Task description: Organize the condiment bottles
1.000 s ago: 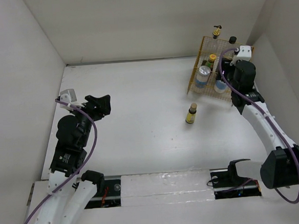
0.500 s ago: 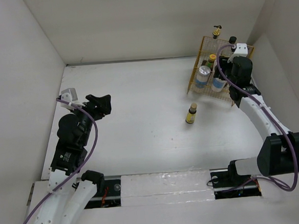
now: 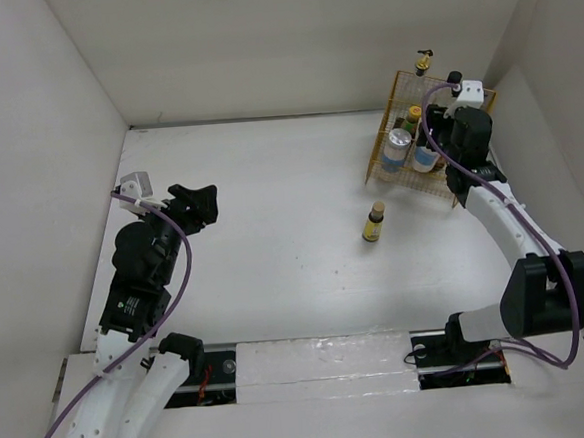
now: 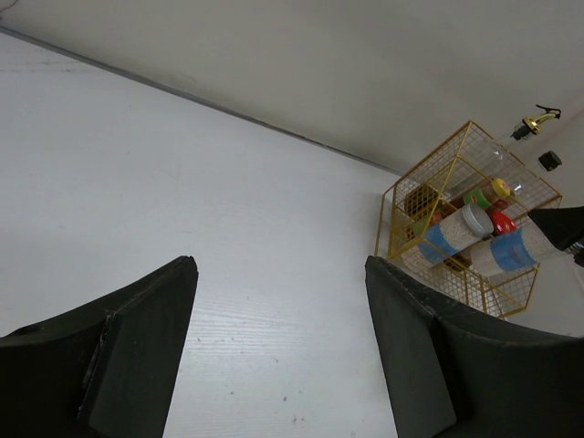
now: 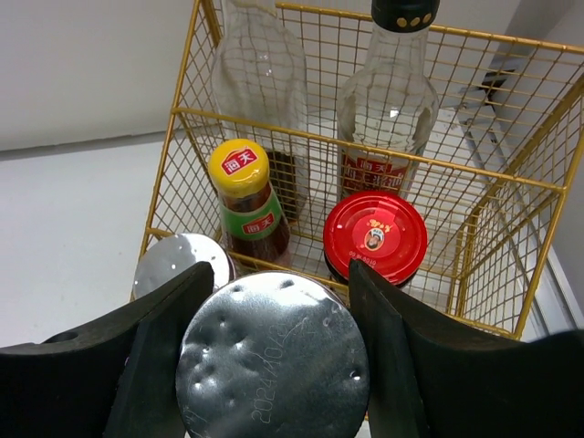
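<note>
The white-blue shaker would fall loosely into the basket's front row if I opened my right gripper now, because its lid hangs well above the second shaker's lid. I should lower my right gripper about 6 cm first, then let go.
My right gripper [image 3: 436,151] is shut on a white-blue silver-lidded shaker [image 5: 274,360], also seen from above [image 3: 425,158], at the front right of the yellow wire basket [image 3: 380,163]. A second silver-lidded shaker [image 5: 178,265] stands to its left. Behind them in the basket are a yellow-capped sauce bottle [image 5: 242,196], a red-lidded dark jar [image 5: 374,235], a clear bottle [image 5: 258,78] with a gold spout [image 3: 422,64] and a black-capped bottle [image 5: 388,87]. A small brown-capped yellow bottle [image 3: 374,222] stands alone on the table. My left gripper [image 3: 197,202] is open and empty.
The basket sits in the far right corner, close to the back and right walls. In the left wrist view, the basket [image 4: 429,178] lies far ahead to the right, past bare white table.
My right gripper has carried the shaker a little further back and left into the basket, and its arm has drawn in. The left arm has not moved.
</note>
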Robot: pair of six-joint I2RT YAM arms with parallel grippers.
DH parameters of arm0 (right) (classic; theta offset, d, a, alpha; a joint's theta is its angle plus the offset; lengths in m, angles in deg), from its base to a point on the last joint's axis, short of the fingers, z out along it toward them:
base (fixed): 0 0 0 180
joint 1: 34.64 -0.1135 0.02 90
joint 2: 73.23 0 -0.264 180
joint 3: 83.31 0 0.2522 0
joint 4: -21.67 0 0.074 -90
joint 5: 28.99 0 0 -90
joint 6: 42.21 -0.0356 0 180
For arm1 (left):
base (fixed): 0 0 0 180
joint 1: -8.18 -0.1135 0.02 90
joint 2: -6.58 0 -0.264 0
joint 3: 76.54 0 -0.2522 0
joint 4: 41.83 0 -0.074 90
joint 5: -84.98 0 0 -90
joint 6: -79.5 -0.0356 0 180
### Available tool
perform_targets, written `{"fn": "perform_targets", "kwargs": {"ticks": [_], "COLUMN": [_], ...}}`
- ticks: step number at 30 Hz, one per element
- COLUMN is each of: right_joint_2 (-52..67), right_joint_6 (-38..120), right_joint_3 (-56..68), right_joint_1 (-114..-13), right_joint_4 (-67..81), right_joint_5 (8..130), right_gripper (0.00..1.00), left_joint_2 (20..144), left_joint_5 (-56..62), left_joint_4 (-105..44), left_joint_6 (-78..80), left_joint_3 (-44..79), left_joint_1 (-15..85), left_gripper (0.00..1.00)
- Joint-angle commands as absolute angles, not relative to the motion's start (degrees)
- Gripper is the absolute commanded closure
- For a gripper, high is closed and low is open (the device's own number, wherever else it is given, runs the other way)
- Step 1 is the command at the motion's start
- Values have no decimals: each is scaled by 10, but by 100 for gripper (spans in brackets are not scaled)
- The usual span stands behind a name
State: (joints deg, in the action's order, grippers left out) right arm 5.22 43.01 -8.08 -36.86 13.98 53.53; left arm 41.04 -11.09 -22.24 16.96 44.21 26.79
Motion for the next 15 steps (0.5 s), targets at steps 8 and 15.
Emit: {"fn": "perform_targets", "kwargs": {"ticks": [8, 15], "right_joint_2": [96, 113], "right_joint_6": [407, 396], "right_joint_3": [-92, -98], "right_joint_1": [-364, -375], "right_joint_4": [232, 232], "right_joint_5": [540, 529], "right_gripper": [57, 41], "left_joint_2": [411, 411], "left_joint_5": [-110, -105], "left_joint_4": [-246, -246], "left_joint_6": [169, 169], "left_joint_3": [437, 437], "left_joint_1": [265, 265], "left_gripper": [30, 30]}}
